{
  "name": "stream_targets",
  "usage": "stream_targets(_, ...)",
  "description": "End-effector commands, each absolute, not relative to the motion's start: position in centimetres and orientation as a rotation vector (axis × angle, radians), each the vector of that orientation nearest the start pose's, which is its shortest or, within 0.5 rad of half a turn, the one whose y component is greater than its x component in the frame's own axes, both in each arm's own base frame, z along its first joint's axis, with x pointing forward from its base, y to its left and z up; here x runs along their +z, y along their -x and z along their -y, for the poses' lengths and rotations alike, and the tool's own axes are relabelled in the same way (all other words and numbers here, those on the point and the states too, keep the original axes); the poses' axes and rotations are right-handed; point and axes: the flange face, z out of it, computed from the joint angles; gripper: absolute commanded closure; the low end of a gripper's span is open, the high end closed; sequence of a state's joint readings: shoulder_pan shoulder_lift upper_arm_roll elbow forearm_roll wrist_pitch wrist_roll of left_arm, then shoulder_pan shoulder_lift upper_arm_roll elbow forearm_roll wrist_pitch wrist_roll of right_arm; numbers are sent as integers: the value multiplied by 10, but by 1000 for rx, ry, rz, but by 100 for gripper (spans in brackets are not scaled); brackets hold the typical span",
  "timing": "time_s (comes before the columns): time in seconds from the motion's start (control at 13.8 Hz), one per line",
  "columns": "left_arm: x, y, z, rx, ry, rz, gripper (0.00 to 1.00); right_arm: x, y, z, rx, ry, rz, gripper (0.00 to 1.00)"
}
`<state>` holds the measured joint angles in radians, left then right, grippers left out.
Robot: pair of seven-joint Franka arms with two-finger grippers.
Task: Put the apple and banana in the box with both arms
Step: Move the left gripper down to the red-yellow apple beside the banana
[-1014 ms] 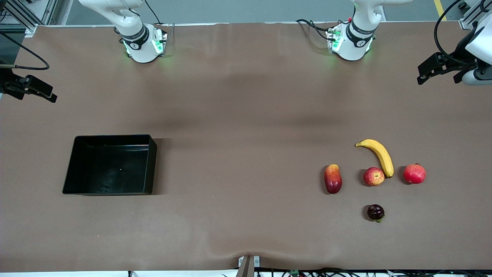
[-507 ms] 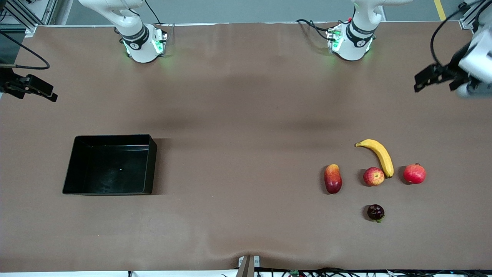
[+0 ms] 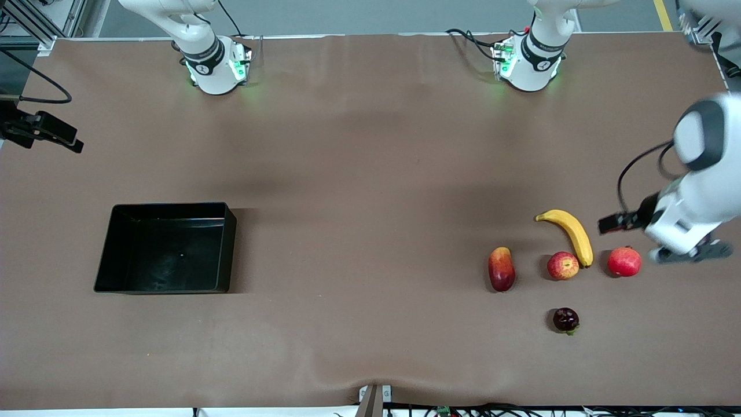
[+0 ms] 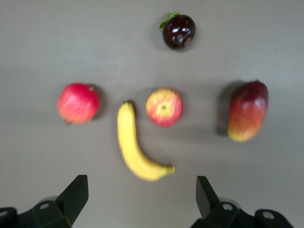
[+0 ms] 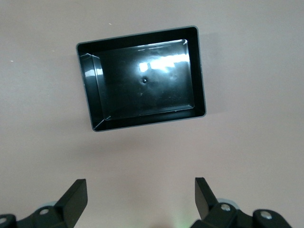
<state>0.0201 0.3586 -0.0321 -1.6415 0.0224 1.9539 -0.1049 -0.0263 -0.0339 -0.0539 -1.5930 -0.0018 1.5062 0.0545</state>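
Observation:
I should next pick up the apple [image 3: 562,265] by its rounded sides with my left gripper, so that I can place it in the black box.
The banana [image 3: 570,231] lies toward the left arm's end of the table, its dark tip beside the apple [image 3: 562,265]. Both also show in the left wrist view, the banana [image 4: 135,147] next to the apple [image 4: 164,107]. My left gripper [image 3: 657,238] hangs open and empty in the air over the table by this fruit group; its jaws [image 4: 142,199] stand wide apart by the banana's stem end. The black box [image 3: 228,243] sits empty toward the right arm's end. My right gripper [image 3: 52,134] waits open at that end, with the box [image 5: 202,71] in its view and its jaws [image 5: 140,199] wide apart.
A round red fruit with a crown [image 3: 624,262] lies beside the banana's tip. An elongated red-yellow fruit [image 3: 501,269] lies beside the apple toward the box. A dark purple fruit [image 3: 565,319] lies nearer the front camera than the apple. Brown mat spans between box and fruits.
My left arm has swung from the table's end near its base down to the fruit group. The right gripper, the box and the fruits have stayed put.

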Motion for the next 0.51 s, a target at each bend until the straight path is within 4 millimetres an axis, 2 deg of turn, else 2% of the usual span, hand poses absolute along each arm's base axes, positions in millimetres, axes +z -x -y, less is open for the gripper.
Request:
stream_targets(0.0,351,-679,6,25,3125,135,0,598,-550,82,160,3133,-323,0)
stream_targets(0.14,310,-689,5,-16,3129,134,0,569,-568,94,177,3139,-347,0)
stream_targets(0.29,286,-690,10,4,3139,135,0,540,-590,111,131,3137,-383,0)
stream_targets(0.43,264,-691,17,19,3141,118,0,512,-608,115,105,3143,-383,0)
